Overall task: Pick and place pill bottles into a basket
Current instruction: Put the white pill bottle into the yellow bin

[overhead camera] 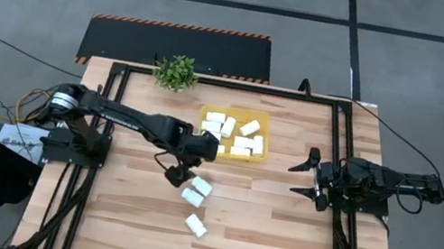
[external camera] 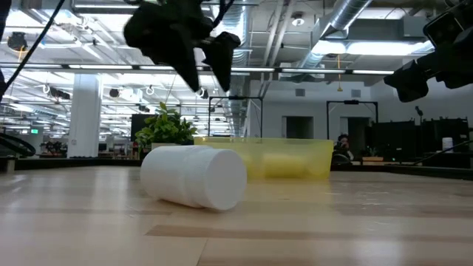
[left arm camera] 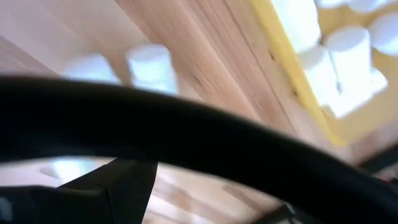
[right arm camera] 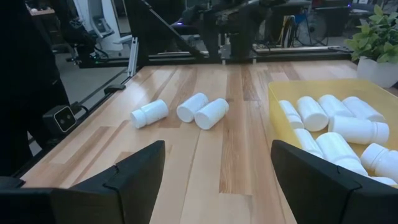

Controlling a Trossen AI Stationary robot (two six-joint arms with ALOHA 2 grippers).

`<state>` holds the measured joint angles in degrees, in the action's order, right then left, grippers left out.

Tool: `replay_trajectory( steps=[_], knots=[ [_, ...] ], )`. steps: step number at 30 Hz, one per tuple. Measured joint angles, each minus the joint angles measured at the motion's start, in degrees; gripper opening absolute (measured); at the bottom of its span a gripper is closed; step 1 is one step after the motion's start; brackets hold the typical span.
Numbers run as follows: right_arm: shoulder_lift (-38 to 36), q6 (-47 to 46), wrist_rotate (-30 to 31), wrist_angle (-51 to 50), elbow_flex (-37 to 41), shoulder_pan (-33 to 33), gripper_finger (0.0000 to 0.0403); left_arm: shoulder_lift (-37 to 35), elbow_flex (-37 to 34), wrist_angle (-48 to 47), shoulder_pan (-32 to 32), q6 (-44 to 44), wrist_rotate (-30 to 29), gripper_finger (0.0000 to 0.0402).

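My left gripper needs to add a loose pill bottle to the yellow basket [overhead camera: 262,119] next, so it should grab the bottle by its body [overhead camera: 200,186].
Three white pill bottles [overhead camera: 200,186], [overhead camera: 192,197], [overhead camera: 196,225] lie on their sides on the wooden table, near its middle. The yellow basket [overhead camera: 262,119] stands behind them with several more bottles [overhead camera: 228,128] lying inside. My left gripper [overhead camera: 170,169] hangs open just left of the nearest loose bottle, above the table, with nothing between its fingers. In the low view it [external camera: 205,74] is clear above a lying bottle [external camera: 196,176]. My right gripper [overhead camera: 306,180] waits open at the table's right side, facing the bottles [right arm camera: 191,107].
A small green potted plant [overhead camera: 176,72] stands at the far edge, left of the basket. Black frame rails [overhead camera: 338,154] run along the table's left and right sides. Bare wood lies between the loose bottles and the near edge.
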<state>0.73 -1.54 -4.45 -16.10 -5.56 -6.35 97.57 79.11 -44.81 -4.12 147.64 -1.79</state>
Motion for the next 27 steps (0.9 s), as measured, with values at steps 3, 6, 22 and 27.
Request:
replay_trajectory(
  steps=[3, 6, 22, 27],
  knots=[
    [0.0, 0.0, 0.0, 0.0, 0.0, 0.0, 0.0286, 1.7, 2.6, -5.1, -0.5, 0.1, 0.4, 0.0306],
    [0.0, 0.0, 0.0, 0.0, 0.0, 0.0, 0.0286, 3.5, 2.9, -5.6, -1.2, 0.1, 1.1, 0.0306],
    [0.0, 0.0, 0.0, 0.0, 0.0, 0.0, 0.0286, 11.0, 2.9, -2.0, -5.3, 0.4, 4.1, 0.0306],
    [0.0, 0.0, 0.0, 0.0, 0.0, 0.0, 0.0286, 12.1, 2.9, -1.6, -5.3, 0.4, 2.7, 0.0306]
  ],
)
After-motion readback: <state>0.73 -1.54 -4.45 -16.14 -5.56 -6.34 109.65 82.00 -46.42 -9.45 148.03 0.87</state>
